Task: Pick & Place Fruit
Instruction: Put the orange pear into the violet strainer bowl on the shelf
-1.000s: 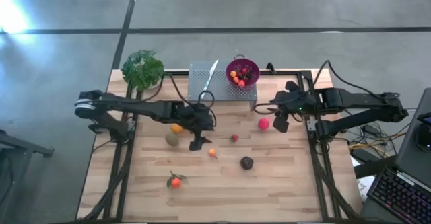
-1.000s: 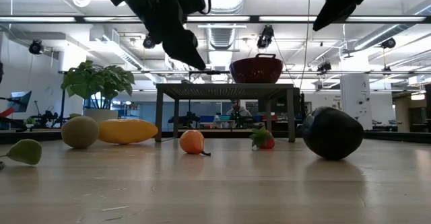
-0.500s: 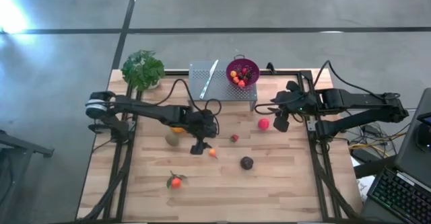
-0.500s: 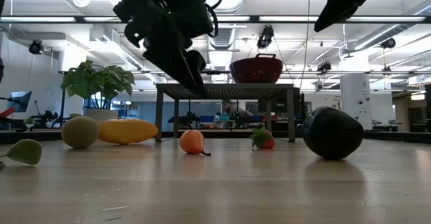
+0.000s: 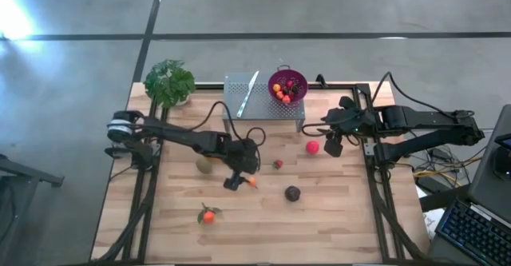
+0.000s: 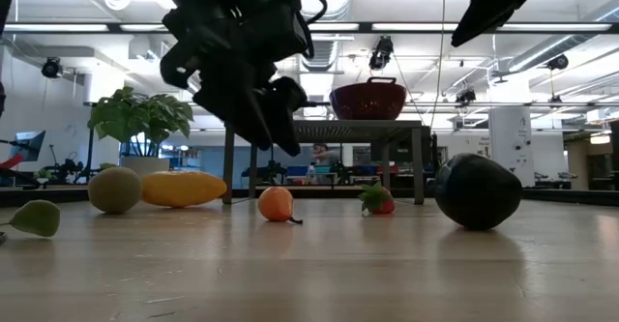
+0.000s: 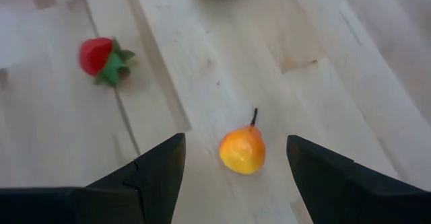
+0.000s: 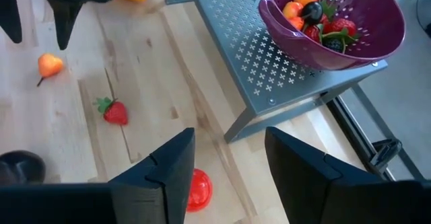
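The small orange pear-shaped fruit's stem end (image 7: 254, 117) should stay free for handing it to my right gripper, so my left gripper next needs to grab the fruit by its round body (image 7: 242, 153).
My left gripper (image 5: 236, 179) (image 7: 236, 143) is open and hovers over the table's middle, fingers pointing down. A small orange pear-shaped fruit (image 7: 243, 150) (image 5: 252, 181) lies on the wood between and below them, untouched. My right gripper (image 5: 331, 146) (image 8: 229, 135) is open and waits above the red ball (image 5: 312, 147) (image 8: 197, 189). A strawberry (image 5: 278, 164), a dark purple ball (image 5: 293, 192), an olive-green fruit (image 5: 205, 164) and an orange leafed fruit (image 5: 208, 215) rest on the table. The elongated orange fruit (image 6: 184, 189) lies partly under the left arm.
A purple colander (image 5: 287, 86) (image 8: 377, 42) holding several small fruits stands on a grey perforated stand (image 5: 259, 98) at the far edge. A leafy plant (image 5: 169, 82) sits at the far left corner. Bare wood lies along the near edge.
My left gripper has moved toward the near edge and a little right, coming down over the small orange pear-shaped fruit, and has stayed open. My right arm has kept still. No fruit has moved.
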Robot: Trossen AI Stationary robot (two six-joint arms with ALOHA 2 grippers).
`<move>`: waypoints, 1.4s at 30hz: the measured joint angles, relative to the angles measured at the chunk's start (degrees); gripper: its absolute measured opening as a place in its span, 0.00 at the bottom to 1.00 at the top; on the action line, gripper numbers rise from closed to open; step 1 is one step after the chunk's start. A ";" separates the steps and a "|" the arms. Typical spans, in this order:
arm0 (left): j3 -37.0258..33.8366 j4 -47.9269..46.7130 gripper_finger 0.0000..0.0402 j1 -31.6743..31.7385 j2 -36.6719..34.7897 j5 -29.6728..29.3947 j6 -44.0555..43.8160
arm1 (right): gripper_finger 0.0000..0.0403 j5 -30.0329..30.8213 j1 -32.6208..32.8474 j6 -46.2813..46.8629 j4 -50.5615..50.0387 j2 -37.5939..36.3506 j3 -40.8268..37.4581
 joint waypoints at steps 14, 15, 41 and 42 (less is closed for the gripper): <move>-0.04 1.71 0.66 -1.47 5.62 0.72 0.79 | 0.34 0.00 0.00 -0.46 0.22 0.00 -0.05; -0.04 1.72 0.66 -1.47 6.02 0.72 0.79 | 0.34 0.00 0.00 -0.46 0.22 0.00 -0.07; -0.04 3.97 0.53 -1.40 9.47 -0.37 1.02 | 0.43 1.51 0.02 -0.48 0.46 0.00 -0.11; -0.04 3.97 0.51 -1.41 9.48 -0.42 1.02 | 0.42 1.51 0.02 -0.57 0.46 0.00 -0.11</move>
